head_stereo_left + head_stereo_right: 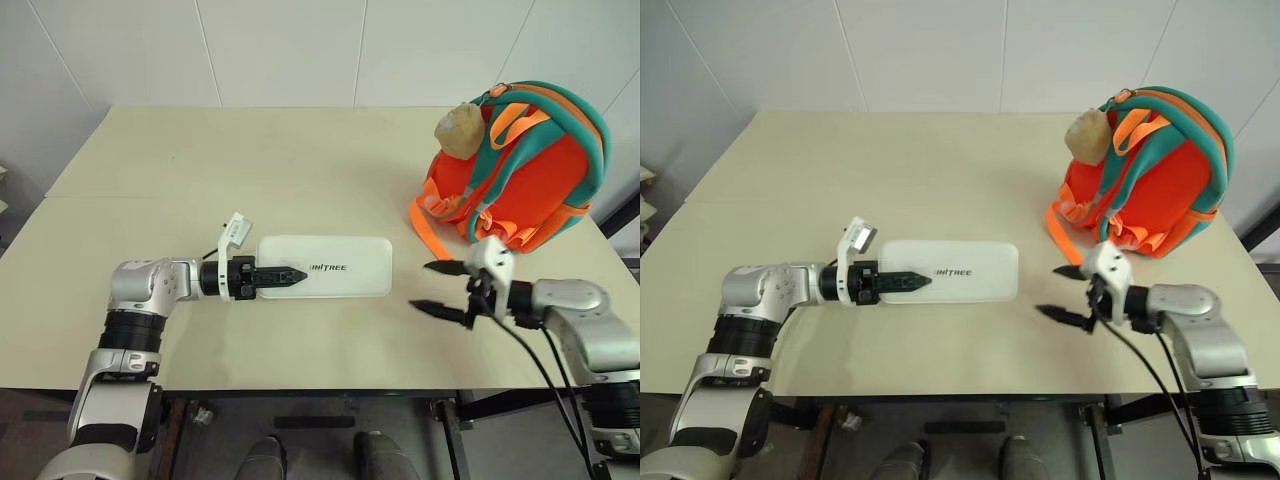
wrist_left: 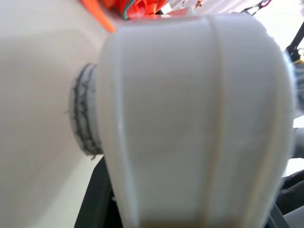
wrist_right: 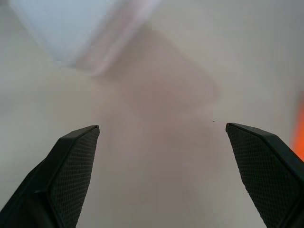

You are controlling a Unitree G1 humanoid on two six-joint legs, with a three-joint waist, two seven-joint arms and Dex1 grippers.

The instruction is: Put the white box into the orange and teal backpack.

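Note:
I will steady the backpack for the white box (image 1: 340,266) next, so I will grab the backpack by its teal strap (image 1: 488,165) with my right gripper.
The white box (image 1: 340,266) lies lengthwise in the middle of the table, dark lettering on its lid. My left gripper (image 1: 300,274) is shut on its left end, one black finger across the lid. The box (image 2: 199,118) looms close in the left wrist view. It seems to hang slightly above the tabletop. The orange and teal backpack (image 1: 530,170) stands upright at the far right, a tan plush charm (image 1: 460,130) on its top. My right gripper (image 1: 420,286) stands open just right of the box, in front of the backpack, holding nothing; its fingers (image 3: 71,161) are spread wide.
The beige table (image 1: 250,170) has bare room to the left and behind the box. An orange webbing strap (image 1: 425,228) trails from the backpack onto the table. White walls stand behind, and the table's front edge runs just below both grippers.

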